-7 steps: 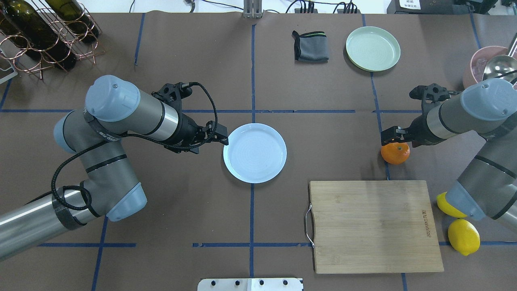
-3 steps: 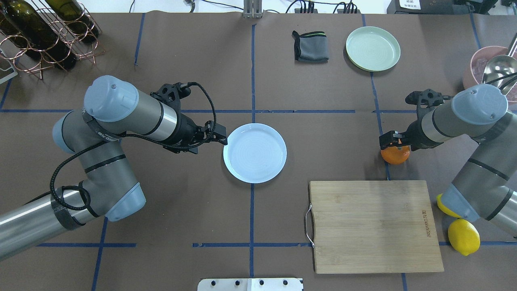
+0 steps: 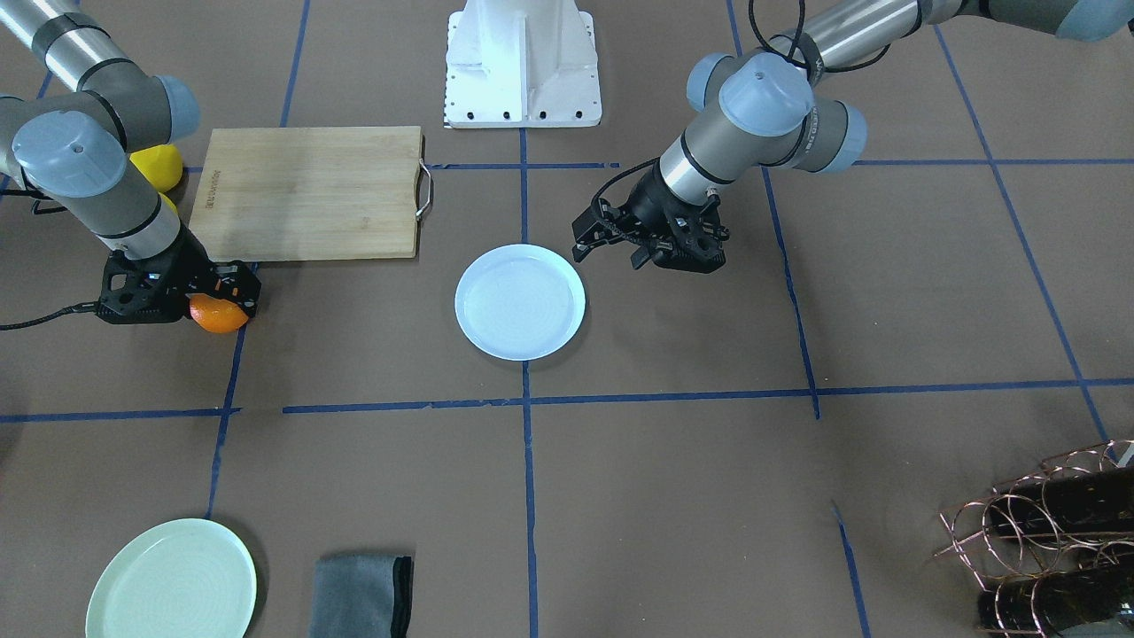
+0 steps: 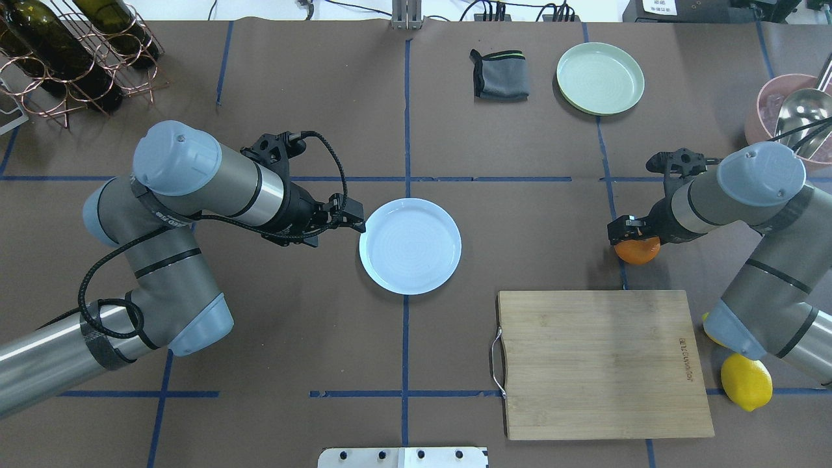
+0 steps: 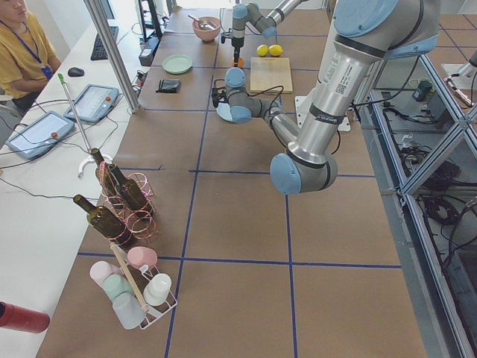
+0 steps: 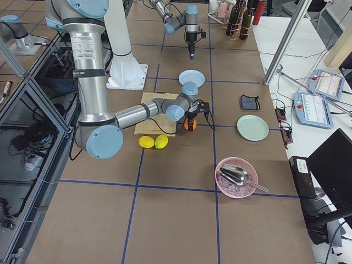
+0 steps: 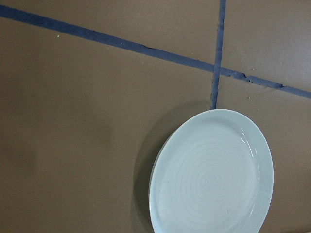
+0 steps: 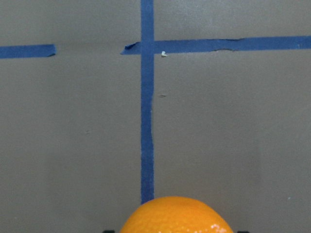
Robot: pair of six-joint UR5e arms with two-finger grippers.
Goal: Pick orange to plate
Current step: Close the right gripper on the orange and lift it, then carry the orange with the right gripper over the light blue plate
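Note:
I will set the orange on the white plate (image 3: 520, 302), so my right gripper will next grab the orange around its round middle (image 3: 218, 315).
The orange (image 4: 638, 253) rests on the table right of centre, just beyond the cutting board's far corner; it also shows as the orange (image 3: 217, 317) and fills the bottom edge as the orange (image 8: 175, 216). My right gripper (image 4: 633, 235) is down over its top, open, one finger on each side. The pale bluish-white plate (image 4: 411, 246) lies empty at the table's middle, also seen as the plate (image 3: 520, 302) and the plate (image 7: 214, 174). My left gripper (image 3: 613, 252) hovers beside the plate's edge, open and holding nothing.
A wooden cutting board (image 4: 604, 364) lies near the orange, with two lemons (image 4: 746, 380) by my right arm's elbow. A pale green plate (image 4: 600, 78) and a grey cloth (image 4: 500, 75) sit at the back. A pink bowl with a scoop (image 4: 790, 110) is far right, a bottle rack (image 4: 65, 52) far left.
My right gripper has moved down and over the orange, now covering its upper half. The left arm has barely shifted. The orange and the plate stay where they were.

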